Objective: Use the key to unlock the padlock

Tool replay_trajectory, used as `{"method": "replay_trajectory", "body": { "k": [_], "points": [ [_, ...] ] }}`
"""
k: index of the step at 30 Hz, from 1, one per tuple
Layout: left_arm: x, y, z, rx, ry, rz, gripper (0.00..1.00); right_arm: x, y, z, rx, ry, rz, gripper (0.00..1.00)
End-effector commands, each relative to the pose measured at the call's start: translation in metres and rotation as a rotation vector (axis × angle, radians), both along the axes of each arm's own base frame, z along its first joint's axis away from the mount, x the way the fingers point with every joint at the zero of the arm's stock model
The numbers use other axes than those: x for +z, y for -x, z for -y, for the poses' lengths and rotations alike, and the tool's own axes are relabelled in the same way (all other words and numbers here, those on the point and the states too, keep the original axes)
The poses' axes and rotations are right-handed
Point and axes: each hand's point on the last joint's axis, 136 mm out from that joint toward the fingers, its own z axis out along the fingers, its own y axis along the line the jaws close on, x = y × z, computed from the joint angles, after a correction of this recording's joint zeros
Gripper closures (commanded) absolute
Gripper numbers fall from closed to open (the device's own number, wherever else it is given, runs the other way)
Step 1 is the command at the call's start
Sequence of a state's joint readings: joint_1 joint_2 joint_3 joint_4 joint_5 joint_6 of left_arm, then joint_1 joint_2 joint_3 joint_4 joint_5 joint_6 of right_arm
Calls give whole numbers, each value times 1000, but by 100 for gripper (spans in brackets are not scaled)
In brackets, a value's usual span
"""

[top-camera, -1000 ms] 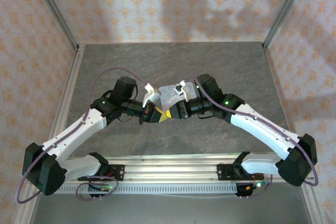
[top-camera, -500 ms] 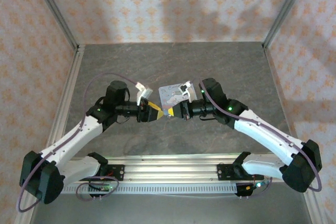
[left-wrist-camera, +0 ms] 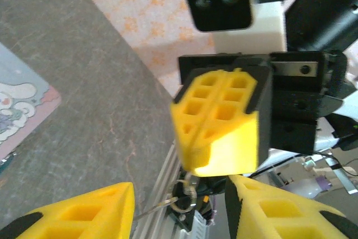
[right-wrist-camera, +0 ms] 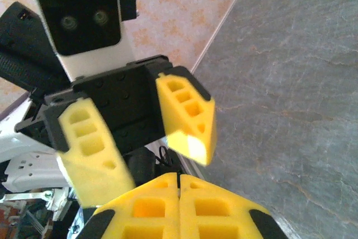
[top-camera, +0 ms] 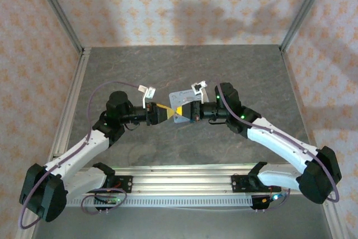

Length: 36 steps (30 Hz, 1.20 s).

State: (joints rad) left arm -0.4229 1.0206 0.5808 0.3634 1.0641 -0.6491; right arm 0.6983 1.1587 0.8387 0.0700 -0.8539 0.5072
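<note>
My left gripper grabs the key by its loop end next, leaving the blade pointing out to insert and unlock the padlock.
My right gripper [top-camera: 180, 111] is shut, and its yellow pads [left-wrist-camera: 221, 124] fill the middle of the left wrist view. From their tips hangs a small metal loop [left-wrist-camera: 191, 186] with a ring, and the thin silvery key [left-wrist-camera: 152, 211] dangles from it to the lower left. In the right wrist view a thin dark loop [right-wrist-camera: 166, 155] pokes out above my shut right gripper [right-wrist-camera: 179, 176]. My left gripper [top-camera: 166, 112] faces it tip to tip and is open, its fingers [left-wrist-camera: 84, 214] on either side of the hanging key without touching it. The padlock is hidden.
A pale blue tin [top-camera: 184, 98] with a white cartoon figure lies on the grey stone-look table [top-camera: 240, 71] under and just behind the two grippers; its corner [left-wrist-camera: 17, 110] is at the left of the left wrist view. The aluminium rail [top-camera: 179, 174] runs along the near edge.
My left gripper has gone from shut to open and drawn back to the left. Both wrists have risen a little and levelled out over the tin. The right gripper stays shut.
</note>
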Motion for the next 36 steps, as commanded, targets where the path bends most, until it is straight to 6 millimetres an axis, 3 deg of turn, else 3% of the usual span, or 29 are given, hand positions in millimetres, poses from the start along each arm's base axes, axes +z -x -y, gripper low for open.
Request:
{"method": "replay_trajectory", "body": {
  "k": [1, 13, 16, 23, 28, 29, 33, 36],
  "points": [
    [26, 8, 5, -32, 54, 64, 54, 18, -5, -4, 1, -76, 27, 100],
    [31, 7, 13, -50, 62, 74, 64, 19, -2, -5, 11, -93, 16, 100],
    [31, 6, 13, -49, 62, 78, 71, 18, 0, -6, 23, -91, 17, 100],
    [32, 7, 13, -51, 59, 88, 100, 18, 5, -7, 48, -90, 21, 100],
    [28, 10, 12, -52, 38, 94, 100, 21, 4, -7, 41, -93, 27, 100],
    [26, 10, 11, -52, 31, 94, 100, 20, 2, -7, 31, -89, 26, 98],
    [15, 11, 8, -38, -31, 100, 100, 21, -8, 4, -68, -48, 40, 56],
    [2, 13, 3, -25, -104, 125, 100, 19, -21, 24, -203, 18, 54, 46]
  ]
}}
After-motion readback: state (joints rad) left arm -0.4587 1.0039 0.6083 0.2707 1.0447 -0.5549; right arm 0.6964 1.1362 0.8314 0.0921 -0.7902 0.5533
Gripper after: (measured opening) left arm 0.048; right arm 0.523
